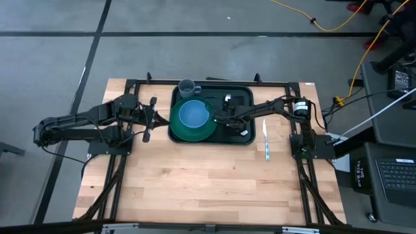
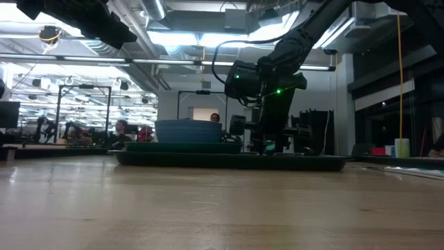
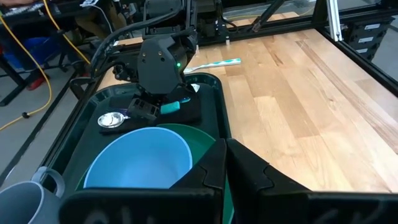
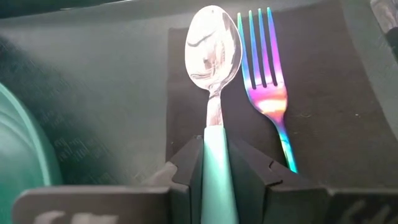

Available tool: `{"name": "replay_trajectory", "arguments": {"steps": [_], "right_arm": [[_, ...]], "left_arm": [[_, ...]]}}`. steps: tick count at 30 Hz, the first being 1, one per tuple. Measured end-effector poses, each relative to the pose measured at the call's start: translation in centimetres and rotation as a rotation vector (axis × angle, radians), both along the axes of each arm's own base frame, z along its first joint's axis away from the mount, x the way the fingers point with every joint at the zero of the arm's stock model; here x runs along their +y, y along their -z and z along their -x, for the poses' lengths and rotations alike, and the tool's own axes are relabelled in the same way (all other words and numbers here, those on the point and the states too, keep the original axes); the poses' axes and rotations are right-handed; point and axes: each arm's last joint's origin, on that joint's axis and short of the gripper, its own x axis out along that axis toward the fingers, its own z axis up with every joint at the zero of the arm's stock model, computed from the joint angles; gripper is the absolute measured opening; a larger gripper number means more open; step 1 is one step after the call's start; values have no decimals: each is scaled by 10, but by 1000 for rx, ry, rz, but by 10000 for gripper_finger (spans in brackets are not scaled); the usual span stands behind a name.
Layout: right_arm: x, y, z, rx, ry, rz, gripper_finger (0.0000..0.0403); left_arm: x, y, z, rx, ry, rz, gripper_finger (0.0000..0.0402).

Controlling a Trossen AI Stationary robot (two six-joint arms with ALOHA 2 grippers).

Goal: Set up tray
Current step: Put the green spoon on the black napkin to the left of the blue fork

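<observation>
The spoon rests low over the black mat (image 4: 323, 106) beside the fork in the right wrist view, and would lie in place if my right gripper opened now.
The dark green tray (image 1: 242, 96) lies at the table's far middle. On its left part stands a round green plate (image 1: 195, 132) with a blue bowl (image 1: 193, 114) in it, and a grey cup (image 1: 188, 87) stands at the tray's far edge. On the tray's right part lies a black mat (image 4: 323, 106) with an iridescent fork (image 4: 268, 87) on it. My right gripper (image 4: 215, 168) is shut on a teal-handled spoon (image 4: 213, 46) just beside the fork. My left gripper (image 3: 225, 168) waits shut, left of the tray. My right gripper pinches the spoon's teal handle (image 4: 215, 149) between its two fingers. The fingers (image 4: 249, 168) slant down and lie along the handle. The spoon's bowl (image 3: 111, 119) points toward the table's far edge, low over the mat's edge; whether it touches there cannot be told.
A teal-handled knife (image 1: 266, 140) lies on the bare wood right of the tray. The wide near half of the table shows bare wood. A black frame runs along the table's sides.
</observation>
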Motion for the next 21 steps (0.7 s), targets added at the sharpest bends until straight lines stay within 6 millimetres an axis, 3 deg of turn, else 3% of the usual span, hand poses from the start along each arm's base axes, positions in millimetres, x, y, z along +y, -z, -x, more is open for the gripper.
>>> {"name": "replay_trajectory", "arguments": {"steps": [21], "right_arm": [[0, 0, 0, -7, -1, -10, 66]], "left_arm": [[0, 0, 0, 0, -6, 14, 6]]}}
